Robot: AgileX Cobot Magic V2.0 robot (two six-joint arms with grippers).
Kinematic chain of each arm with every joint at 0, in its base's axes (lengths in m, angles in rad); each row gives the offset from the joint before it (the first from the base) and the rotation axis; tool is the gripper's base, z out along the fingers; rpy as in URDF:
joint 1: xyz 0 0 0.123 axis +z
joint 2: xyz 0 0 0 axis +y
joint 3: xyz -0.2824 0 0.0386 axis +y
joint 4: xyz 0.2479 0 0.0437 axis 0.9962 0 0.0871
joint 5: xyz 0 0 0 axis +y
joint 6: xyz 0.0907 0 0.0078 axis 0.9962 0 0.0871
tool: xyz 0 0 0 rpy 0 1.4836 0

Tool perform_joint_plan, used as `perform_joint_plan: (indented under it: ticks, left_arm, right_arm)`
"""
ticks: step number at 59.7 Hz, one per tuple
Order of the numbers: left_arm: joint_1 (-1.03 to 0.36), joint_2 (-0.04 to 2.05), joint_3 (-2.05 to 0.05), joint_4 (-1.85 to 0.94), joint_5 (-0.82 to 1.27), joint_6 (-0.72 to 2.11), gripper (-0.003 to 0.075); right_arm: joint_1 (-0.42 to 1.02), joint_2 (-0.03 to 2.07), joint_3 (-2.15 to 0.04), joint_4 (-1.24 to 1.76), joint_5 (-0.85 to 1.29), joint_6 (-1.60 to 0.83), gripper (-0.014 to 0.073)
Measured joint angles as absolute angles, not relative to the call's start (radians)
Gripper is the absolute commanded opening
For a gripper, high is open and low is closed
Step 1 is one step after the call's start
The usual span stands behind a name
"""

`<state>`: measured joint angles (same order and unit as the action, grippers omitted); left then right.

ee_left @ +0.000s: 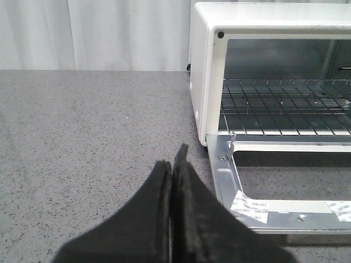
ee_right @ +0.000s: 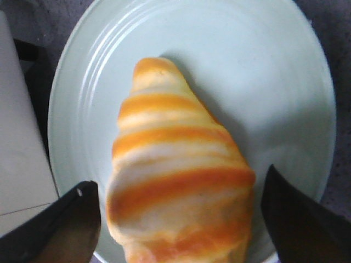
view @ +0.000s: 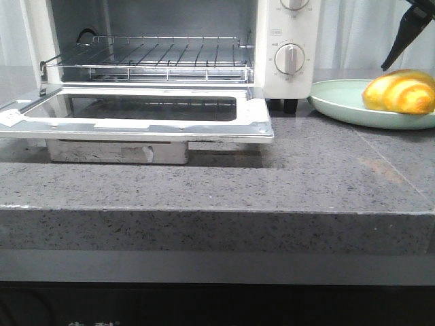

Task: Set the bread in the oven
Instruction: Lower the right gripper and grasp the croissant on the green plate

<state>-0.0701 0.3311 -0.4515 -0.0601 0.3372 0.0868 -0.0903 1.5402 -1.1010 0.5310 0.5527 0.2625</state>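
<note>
The right gripper is ready to close, as its fingers are on both sides of the bread above the plate. Closing now would hold the bread (view: 399,92).
The bread (view: 399,92), a glossy golden bun with orange stripes, lies on a pale green plate (view: 340,103) at the right of the counter. It fills the right wrist view (ee_right: 175,175). My right gripper (ee_right: 178,211) is open, one finger on each side of the bread with small gaps. One black finger (view: 406,35) shows above the bread in the front view. The white oven (view: 285,41) stands at the back with its glass door (view: 146,112) folded down flat and the wire rack (view: 153,56) bare. My left gripper (ee_left: 173,161) is shut and empty, left of the oven door (ee_left: 274,211).
The oven's dials (view: 289,59) face front beside the plate. The lowered door overhangs the grey stone counter (view: 326,176) towards its front edge. A white curtain (ee_left: 98,33) hangs behind.
</note>
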Motion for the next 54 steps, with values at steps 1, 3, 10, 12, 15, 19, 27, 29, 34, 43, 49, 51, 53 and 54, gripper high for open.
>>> perform_joint_plan:
  ticks: [1,3,10,12,15,19,27,29,34,43,49,51,53,54]
  left_arm:
    - [-0.070,0.331,-0.451,-0.060,0.337,0.087,-0.0020]
    - [-0.070,0.331,-0.451,-0.060,0.337,0.087,-0.0020]
    - [-0.070,0.331,-0.451,-0.060,0.337,0.087,-0.0020]
    - [-0.070,0.331,-0.451,-0.060,0.337,0.087,-0.0020]
    - [-0.070,0.331,-0.451,-0.060,0.337,0.087,-0.0020]
    - [-0.070,0.331,-0.451,-0.060,0.337,0.087,-0.0020]
    - [-0.070,0.331,-0.451,-0.060,0.337,0.087,-0.0020]
    - [-0.070,0.331,-0.451,-0.060,0.337,0.087,-0.0020]
    - [-0.070,0.331,-0.451,-0.060,0.337,0.087,-0.0020]
    - [-0.070,0.331,-0.451,-0.060,0.337,0.087,-0.0020]
    - [-0.070,0.331,-0.451,-0.060,0.337,0.087,-0.0020]
    - [-0.070,0.331,-0.451,-0.060,0.337,0.087,-0.0020]
    - [-0.070,0.331,-0.451,-0.060,0.337,0.087,-0.0020]
    - [-0.070,0.331,-0.451,-0.060,0.337,0.087,-0.0020]
  right_arm:
    - [-0.090,1.540,-1.101,0.531,0.554,0.259,0.0526]
    - [-0.090,1.540,-1.101,0.536,0.557,0.249,0.0491]
    - [-0.090,1.541,-1.101,0.559,0.559,0.221,0.0346]
    - [-0.090,1.542,-1.101,0.571,0.559,0.211,0.0310]
    - [-0.090,1.542,-1.101,0.583,0.561,0.200,0.0276]
    - [-0.090,1.542,-1.101,0.600,0.563,0.195,0.0268]
    - [-0.090,1.542,-1.101,0.617,0.566,0.192,0.0267]
    - [-0.090,1.542,-1.101,0.621,0.569,0.192,0.0267]
    - [-0.090,1.542,-1.101,0.623,0.579,0.192,0.0267]
    - [-0.090,1.511,-1.101,0.623,0.615,0.169,0.0267]
    - [-0.090,1.474,-1.101,0.623,0.651,0.138,0.0267]
    - [-0.090,1.461,-1.101,0.623,0.669,0.129,0.0267]
    - [-0.090,1.444,-1.101,0.623,0.686,0.122,0.0267]
    - [-0.090,1.432,-1.099,0.623,0.692,0.118,0.0267]
